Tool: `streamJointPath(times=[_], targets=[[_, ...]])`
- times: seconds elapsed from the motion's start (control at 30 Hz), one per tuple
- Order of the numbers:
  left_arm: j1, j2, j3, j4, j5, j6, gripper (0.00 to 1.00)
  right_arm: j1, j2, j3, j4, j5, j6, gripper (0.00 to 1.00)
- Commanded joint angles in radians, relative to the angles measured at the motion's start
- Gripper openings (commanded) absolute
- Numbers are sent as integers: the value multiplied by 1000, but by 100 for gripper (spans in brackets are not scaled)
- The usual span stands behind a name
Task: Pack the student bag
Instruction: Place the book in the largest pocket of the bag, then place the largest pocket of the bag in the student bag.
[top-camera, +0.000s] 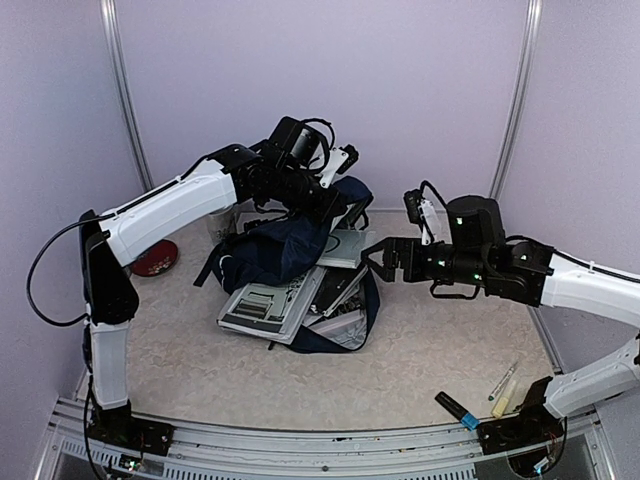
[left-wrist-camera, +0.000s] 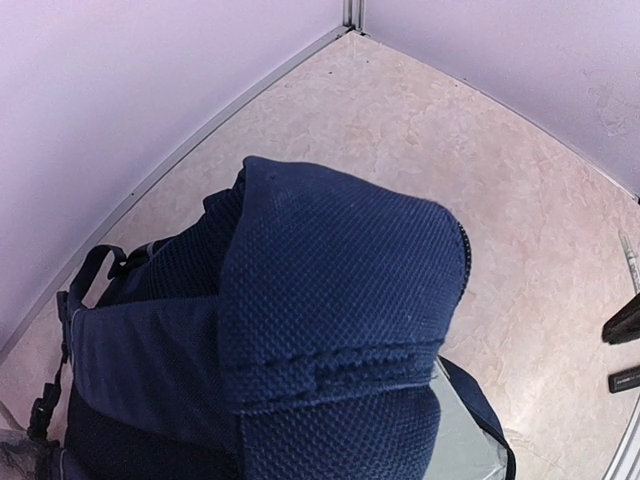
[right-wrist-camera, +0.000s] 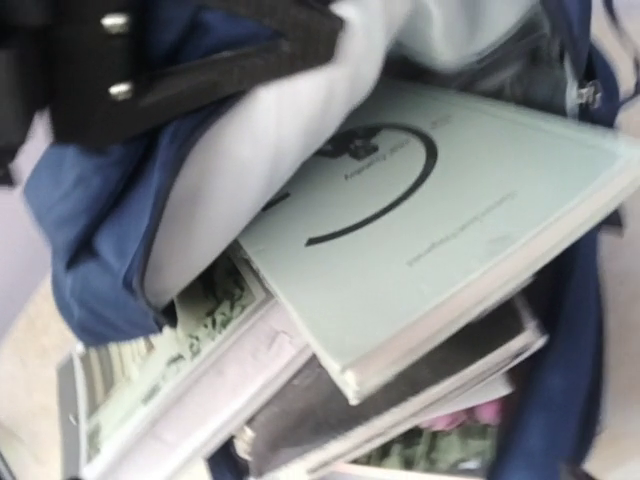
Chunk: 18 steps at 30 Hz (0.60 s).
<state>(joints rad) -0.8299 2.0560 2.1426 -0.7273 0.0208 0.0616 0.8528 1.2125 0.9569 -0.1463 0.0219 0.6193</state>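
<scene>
The bag's top flap hangs above the pale green book in the bag's opening and would land over it, so my left gripper lets go next.
The student bag (top-camera: 275, 250) lies at mid-table, navy with a light grey lining (right-wrist-camera: 250, 150), its mouth facing front right. My left gripper (top-camera: 318, 195) holds its top flap up. In the left wrist view navy fabric (left-wrist-camera: 330, 290) covers the jaws. Several books (top-camera: 268, 305) spill out of the bag's mouth. A pale green book (right-wrist-camera: 420, 230) with a black ring on its cover lies on top of them, half inside. My right gripper (top-camera: 372, 256) hangs open just right of that book (top-camera: 345, 245) with nothing in it. Its fingers stay out of the right wrist view.
A red disc (top-camera: 155, 258) lies at the left, behind the left arm. Markers lie near the front right: a black one with a blue end (top-camera: 457, 410) and lighter ones (top-camera: 503, 382). Purple walls close in the back and sides.
</scene>
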Motion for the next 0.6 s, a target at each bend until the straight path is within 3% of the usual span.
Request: streamJointPath(times=[0.0, 0.1, 0.17, 0.27, 0.4, 0.43, 0.57], targets=[[14, -50, -13, 104, -21, 64, 0, -18, -95, -65, 48, -42, -254, 100], [14, -54, -24, 68, -63, 86, 1, -18, -111, -87, 136, -119, -321, 95], [14, -68, -48, 53, -86, 97, 8, -18, -79, -70, 125, -120, -347, 91], [14, -92, -80, 36, -68, 101, 43, -33, -14, -28, 96, -82, -399, 91], [14, -157, -110, 40, 26, 66, 90, -110, 75, 69, 51, -200, -414, 92], [14, -182, -127, 50, 40, 55, 98, -127, 91, 85, 42, -225, -415, 92], [14, -330, -274, 110, 1, -14, 99, -222, 124, 112, -9, -300, -387, 91]])
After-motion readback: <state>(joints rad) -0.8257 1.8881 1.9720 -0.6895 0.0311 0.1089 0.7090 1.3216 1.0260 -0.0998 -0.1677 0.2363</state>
